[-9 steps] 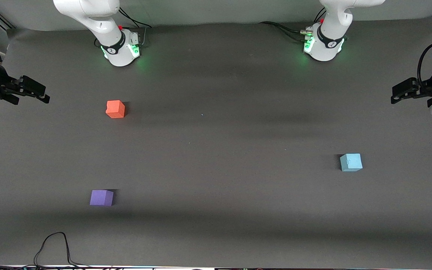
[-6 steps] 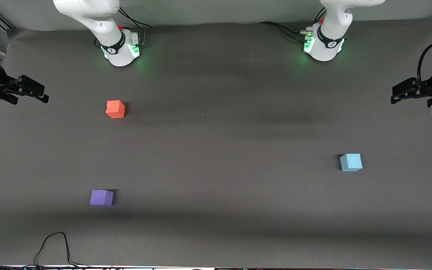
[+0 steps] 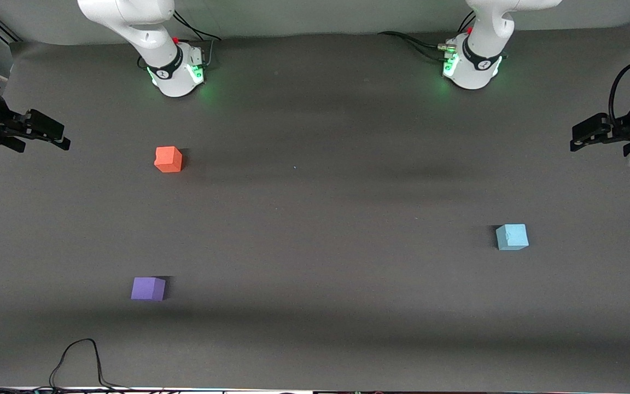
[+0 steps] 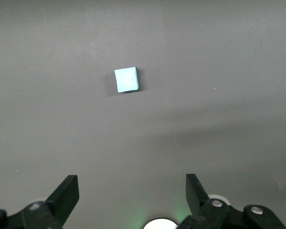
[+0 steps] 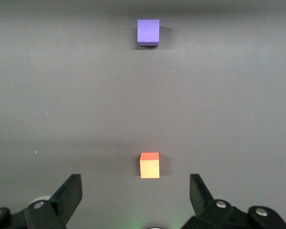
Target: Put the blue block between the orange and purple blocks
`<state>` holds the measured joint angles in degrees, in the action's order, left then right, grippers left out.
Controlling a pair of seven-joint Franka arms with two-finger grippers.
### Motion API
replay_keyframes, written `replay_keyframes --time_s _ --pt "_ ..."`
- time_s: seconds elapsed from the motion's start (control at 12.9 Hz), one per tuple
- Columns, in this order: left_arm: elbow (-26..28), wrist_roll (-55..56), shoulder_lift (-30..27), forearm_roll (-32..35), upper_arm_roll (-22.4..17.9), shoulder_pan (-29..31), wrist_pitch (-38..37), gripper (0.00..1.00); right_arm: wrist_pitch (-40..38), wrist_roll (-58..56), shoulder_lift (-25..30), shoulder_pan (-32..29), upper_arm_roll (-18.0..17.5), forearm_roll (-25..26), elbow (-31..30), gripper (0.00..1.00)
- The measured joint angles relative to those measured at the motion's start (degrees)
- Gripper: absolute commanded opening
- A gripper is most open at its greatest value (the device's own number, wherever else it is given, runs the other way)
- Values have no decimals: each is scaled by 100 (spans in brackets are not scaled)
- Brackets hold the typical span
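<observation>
My left gripper grips the light blue block [image 3: 512, 237] by its opposite sides next, to carry it toward the middle of the table.
The light blue block [image 3: 512, 237] sits on the grey table toward the left arm's end; it also shows in the left wrist view [image 4: 127, 79]. The orange block [image 3: 168, 159] and the purple block [image 3: 148, 288] sit toward the right arm's end, the purple one nearer to the front camera; both show in the right wrist view, orange [image 5: 149, 165] and purple [image 5: 148, 32]. My left gripper [image 3: 576, 143] hangs open and empty in the air at the left arm's end [image 4: 132, 191]. My right gripper [image 3: 63, 143] hangs open and empty at the right arm's end [image 5: 136, 193].
The two arm bases [image 3: 175, 68] [image 3: 471, 65] stand along the table's back edge. A black cable [image 3: 77, 358] loops on the table's front edge near the purple block.
The right gripper has moved slightly to the left. The blocks and the left gripper have not moved.
</observation>
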<state>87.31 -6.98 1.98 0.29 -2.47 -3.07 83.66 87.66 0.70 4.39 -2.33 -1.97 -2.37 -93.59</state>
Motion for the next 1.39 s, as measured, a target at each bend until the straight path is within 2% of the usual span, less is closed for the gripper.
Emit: replay_keyframes --time_s 0.15,0.31,0.46,0.7,0.93,1.39 --pt "42 1 6 19 -5 32 23 100 -1 -41 0 0 16 0 0 100" --pt "336 -3 22 34 -22 171 307 100 -1 -123 0 0 57 0 -1 100" --pt "847 -5 66 38 -28 260 937 100 -1 -160 0 0 79 0 -3 100" --pt "1839 -6 247 46 -28 331 2322 100 -3 -239 0 0 95 0 -5 100" --pt "2469 -7 738 48 -23 338 3577 100 -4 -285 0 -1 155 0 -8 100" --pt "2628 -8 2118 78 -16 338 5394 100 -15 -294 0 1 156 0 -14 100"
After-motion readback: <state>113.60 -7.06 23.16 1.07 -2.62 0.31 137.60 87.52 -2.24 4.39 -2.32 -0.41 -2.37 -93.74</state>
